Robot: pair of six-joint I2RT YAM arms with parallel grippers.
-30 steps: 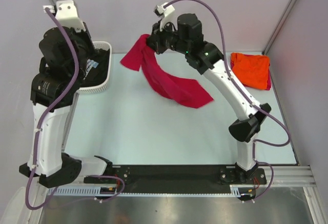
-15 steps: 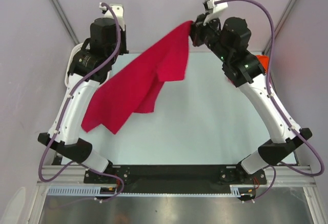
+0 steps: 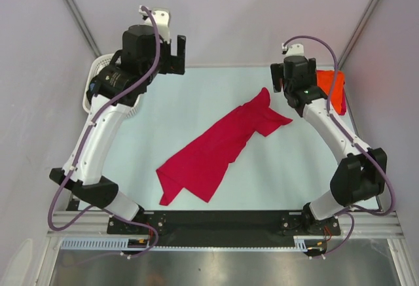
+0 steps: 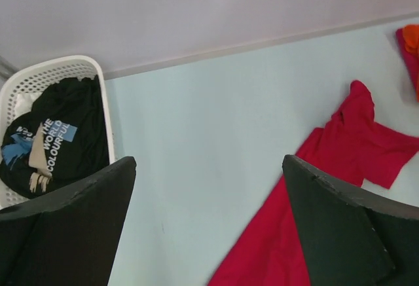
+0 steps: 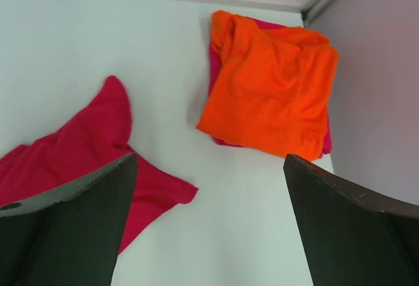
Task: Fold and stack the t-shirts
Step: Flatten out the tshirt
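My right gripper grabs the crimson-red t-shirt (image 3: pixel 216 148) by the pointed sleeve end (image 3: pixel 287 120) nearest the orange stack next. Then I spread the shirt for folding.
The crimson-red t-shirt (image 3: pixel 216 148) lies spread in a diagonal strip across the table's middle, one sleeve end (image 5: pixel 72 145) near my right gripper. A folded orange t-shirt (image 5: pixel 268 93) rests at the back right corner on top of another red-pink cloth (image 5: pixel 226 141). The black printed t-shirt (image 4: pixel 62 135) sits inside the white basket (image 4: pixel 39 73). My left gripper (image 3: pixel 172 55) hangs open above the table's back left; in its wrist view the left gripper (image 4: pixel 208 165) holds nothing. My right gripper (image 3: pixel 283 82) is open too, and the right gripper (image 5: pixel 209 165) is empty above the bare table between the red sleeve and the orange stack.
The white lattice basket (image 3: pixel 97 80) stands at the back left, mostly hidden behind my left arm. Grey walls and metal posts close off the back and sides. The black rail (image 3: pixel 216 220) with both arm bases runs along the near edge.
Both grippers were shut, the right one holding the red t-shirt up in the air. Now both are open, and the shirt has dropped flat onto the table. The right arm has come down.
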